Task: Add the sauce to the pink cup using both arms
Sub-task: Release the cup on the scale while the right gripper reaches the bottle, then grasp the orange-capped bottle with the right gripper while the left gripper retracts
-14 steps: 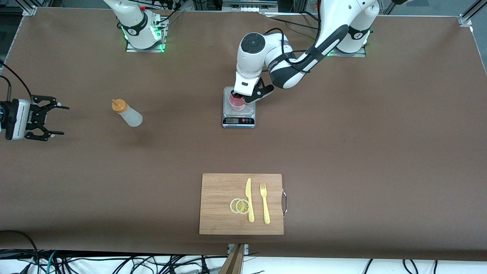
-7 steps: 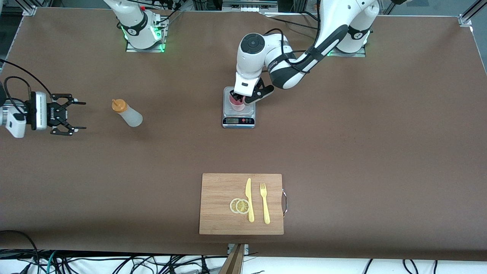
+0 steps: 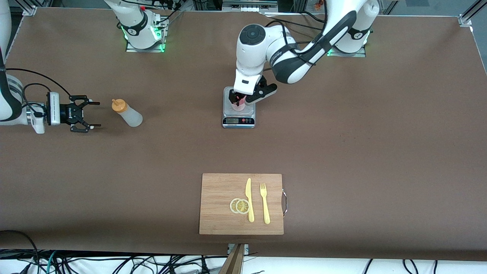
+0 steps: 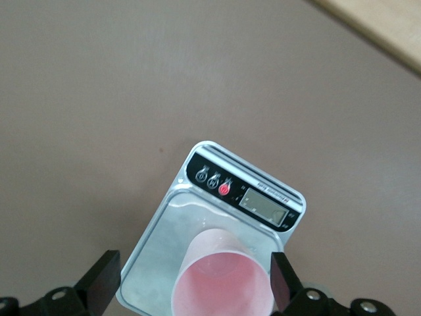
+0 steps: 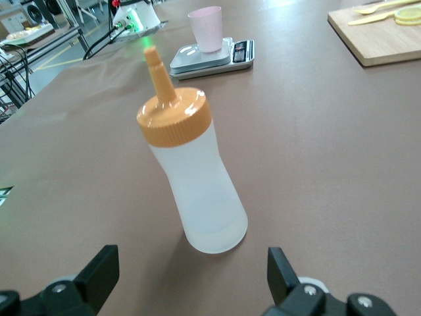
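The sauce bottle's nozzle (image 3: 114, 101) has to stay free to pour into the pink cup, so I will grab the bottle by its whitish body (image 3: 132, 117) with my right gripper.
The pink cup (image 3: 236, 102) stands upright on a small kitchen scale (image 3: 238, 114) mid-table, also clear in the left wrist view as the cup (image 4: 223, 283) on the scale (image 4: 164, 243). My left gripper (image 3: 238, 98) hangs just over it, open, its fingers (image 4: 104, 284) standing clear on either side of the rim. The sauce bottle (image 3: 128, 114), whitish with an orange nozzle cap, stands toward the right arm's end of the table. My right gripper (image 3: 97, 114) lies level beside it, open, a short gap from the bottle (image 5: 197, 184), with nothing between its fingers (image 5: 100, 268).
A wooden cutting board (image 3: 218, 213) lies nearer the front camera, carrying a yellow knife (image 3: 249, 199), a yellow fork (image 3: 264, 203) and two lemon slices (image 3: 239, 206). The right wrist view also shows the cup (image 5: 205, 28) on the scale (image 5: 214, 60) past the bottle.
My left gripper has opened off the pink cup and lifted slightly. My right gripper has travelled across the table toward the sauce bottle, staying open.
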